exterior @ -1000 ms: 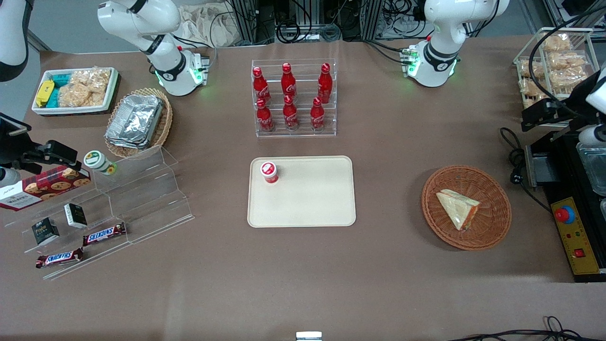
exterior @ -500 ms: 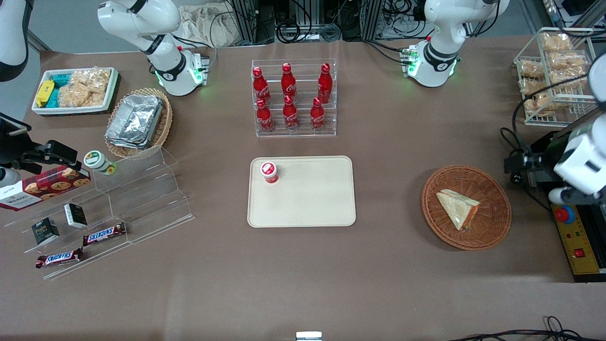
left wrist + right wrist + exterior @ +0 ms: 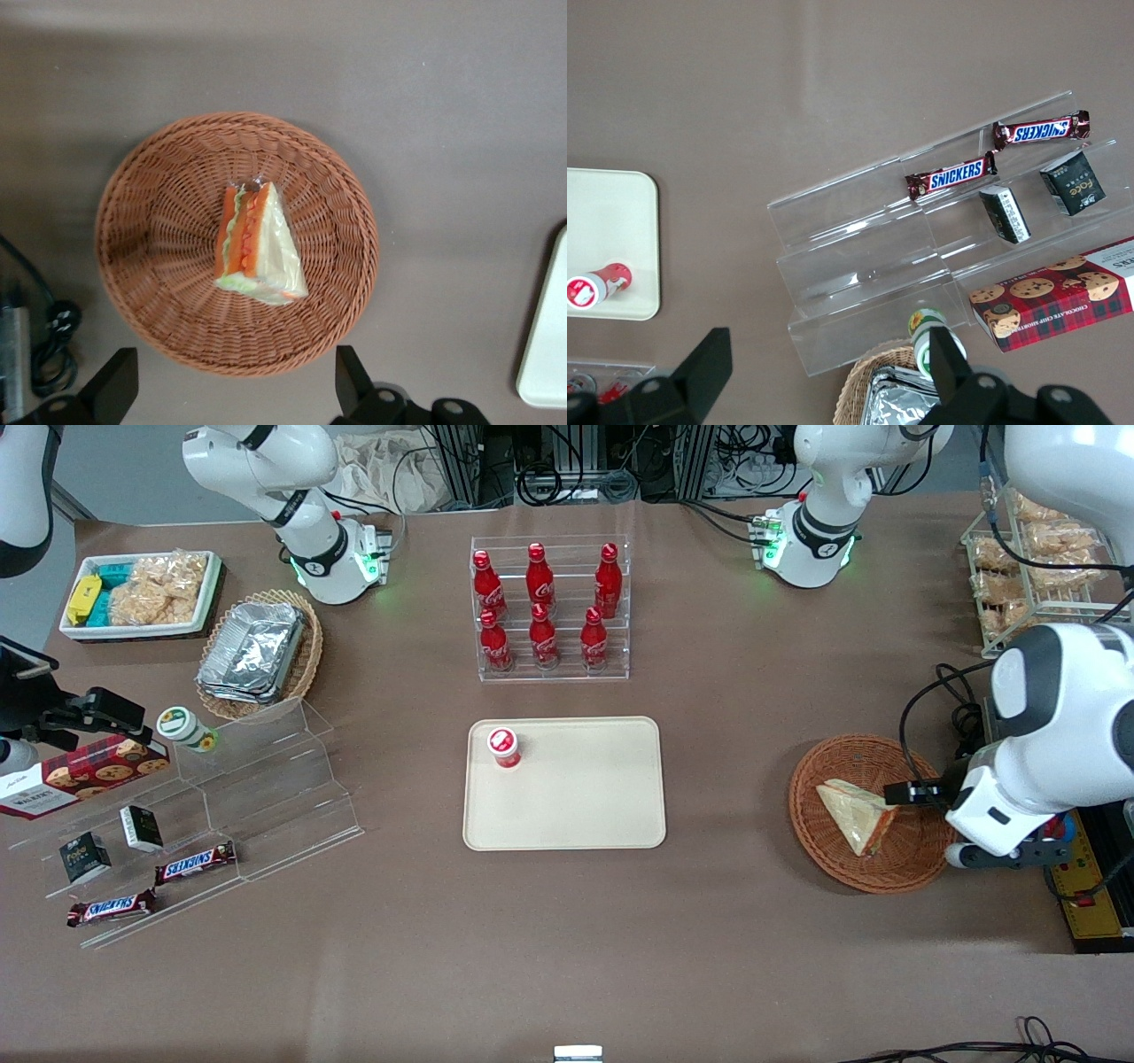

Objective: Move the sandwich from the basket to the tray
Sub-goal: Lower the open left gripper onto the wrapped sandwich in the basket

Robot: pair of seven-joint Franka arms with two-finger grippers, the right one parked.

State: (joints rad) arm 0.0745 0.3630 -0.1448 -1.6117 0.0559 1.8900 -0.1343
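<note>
The left gripper should next grab the sandwich (image 3: 856, 815) by its two flat bread sides, because they face each other while the ends of the sandwich taper.
The sandwich (image 3: 856, 815), a clear-wrapped wedge with orange and green filling, lies in the round orange-brown wicker basket (image 3: 873, 757) toward the working arm's end of the table. In the left wrist view the sandwich (image 3: 257, 243) lies in the middle of the basket (image 3: 159, 204). My left gripper (image 3: 232, 354) hangs above the basket's edge, open wide and empty, its black fingers (image 3: 353, 381) well apart. In the front view the gripper (image 3: 914, 791) is over the basket's rim beside the sandwich. The beige tray (image 3: 585, 797) lies mid-table; a corner of the tray (image 3: 545, 345) shows in the left wrist view.
A small red-capped bottle (image 3: 504, 747) stands on a tray corner. A clear rack of red cola bottles (image 3: 549, 607) stands farther from the camera than the tray. A control box with a red button (image 3: 1076, 877) and cables lie beside the basket. Snack shelves (image 3: 186, 824) stand toward the parked arm's end.
My left arm has swung in from the table's working end and come down over the basket. The sandwich, basket and tray have not moved.
</note>
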